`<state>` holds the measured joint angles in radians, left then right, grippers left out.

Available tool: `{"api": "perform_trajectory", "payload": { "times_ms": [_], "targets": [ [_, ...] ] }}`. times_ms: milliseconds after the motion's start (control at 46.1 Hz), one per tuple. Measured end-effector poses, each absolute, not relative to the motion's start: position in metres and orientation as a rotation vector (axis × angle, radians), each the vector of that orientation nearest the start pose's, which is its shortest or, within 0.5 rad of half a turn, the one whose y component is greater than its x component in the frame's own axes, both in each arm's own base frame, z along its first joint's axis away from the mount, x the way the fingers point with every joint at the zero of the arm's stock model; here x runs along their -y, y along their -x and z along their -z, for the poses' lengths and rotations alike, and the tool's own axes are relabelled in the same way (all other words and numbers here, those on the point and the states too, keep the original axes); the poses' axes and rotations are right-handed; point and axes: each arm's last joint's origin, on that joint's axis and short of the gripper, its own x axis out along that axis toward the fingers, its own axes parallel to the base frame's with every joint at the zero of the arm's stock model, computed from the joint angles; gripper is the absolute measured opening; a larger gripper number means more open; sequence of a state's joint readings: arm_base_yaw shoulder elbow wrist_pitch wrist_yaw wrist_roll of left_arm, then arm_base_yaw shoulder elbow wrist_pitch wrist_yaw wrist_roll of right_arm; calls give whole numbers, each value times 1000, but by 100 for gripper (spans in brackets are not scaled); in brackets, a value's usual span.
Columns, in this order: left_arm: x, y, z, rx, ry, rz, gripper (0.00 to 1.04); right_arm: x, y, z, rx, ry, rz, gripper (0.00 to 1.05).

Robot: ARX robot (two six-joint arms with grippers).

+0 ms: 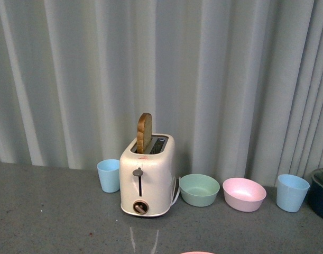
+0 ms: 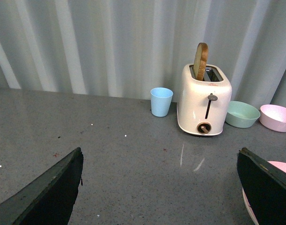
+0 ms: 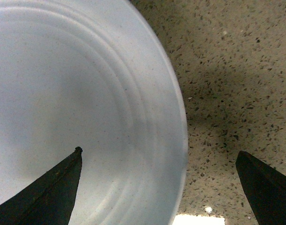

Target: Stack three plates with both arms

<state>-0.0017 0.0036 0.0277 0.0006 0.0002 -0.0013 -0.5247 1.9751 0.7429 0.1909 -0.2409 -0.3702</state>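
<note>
The light blue plate needs to be stacked onto the pink plate, so my right gripper needs to grab it by its rim (image 3: 173, 126) next.
In the right wrist view the light blue plate (image 3: 77, 93) fills most of the picture, lying flat on the speckled counter. My right gripper (image 3: 159, 159) is open just above it, straddling the plate's rim: one finger (image 3: 49, 192) is over the plate, the other (image 3: 267, 187) over bare counter. My left gripper (image 2: 159, 161) is open and empty above the grey counter. The pink plate's edge (image 2: 279, 165) shows behind one of its fingers (image 2: 267, 187), and as a sliver at the front view's bottom edge (image 1: 197, 253). The cream plate's rim is in view under the pink plate. Neither arm shows in the front view.
A cream toaster (image 1: 146, 177) with a bread slice stands by the curtain. A light blue cup (image 1: 109, 175) is left of it. A green bowl (image 1: 199, 189), a pink bowl (image 1: 244, 193), another blue cup (image 1: 292, 192) and a dark pot (image 1: 322, 193) stand to its right.
</note>
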Motion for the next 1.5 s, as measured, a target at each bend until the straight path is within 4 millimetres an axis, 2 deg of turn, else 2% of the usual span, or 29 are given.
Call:
{"api": "perform_trajectory", "payload": {
  "times_ms": [217,412,738,1041,1302,1497],
  "targets": [
    [0,-96,-173,25,1,2,98,152,-266,-38,-1011,-82,76,97],
    [0,-96,-173,25,1,2,98,156,-261,-35,-1014,-95,90,96],
    [0,-96,-173,25,1,2,98,167,-253,-34,-1008,-117,122,41],
    [0,-96,-173,25,1,2,98,171,-252,-40,-981,-146,128,4],
    [0,-96,-173,25,1,2,98,171,-249,-57,-939,-152,133,3],
    [0,-96,-173,25,1,2,98,172,-248,-93,-851,-111,151,3]
  ]
}}
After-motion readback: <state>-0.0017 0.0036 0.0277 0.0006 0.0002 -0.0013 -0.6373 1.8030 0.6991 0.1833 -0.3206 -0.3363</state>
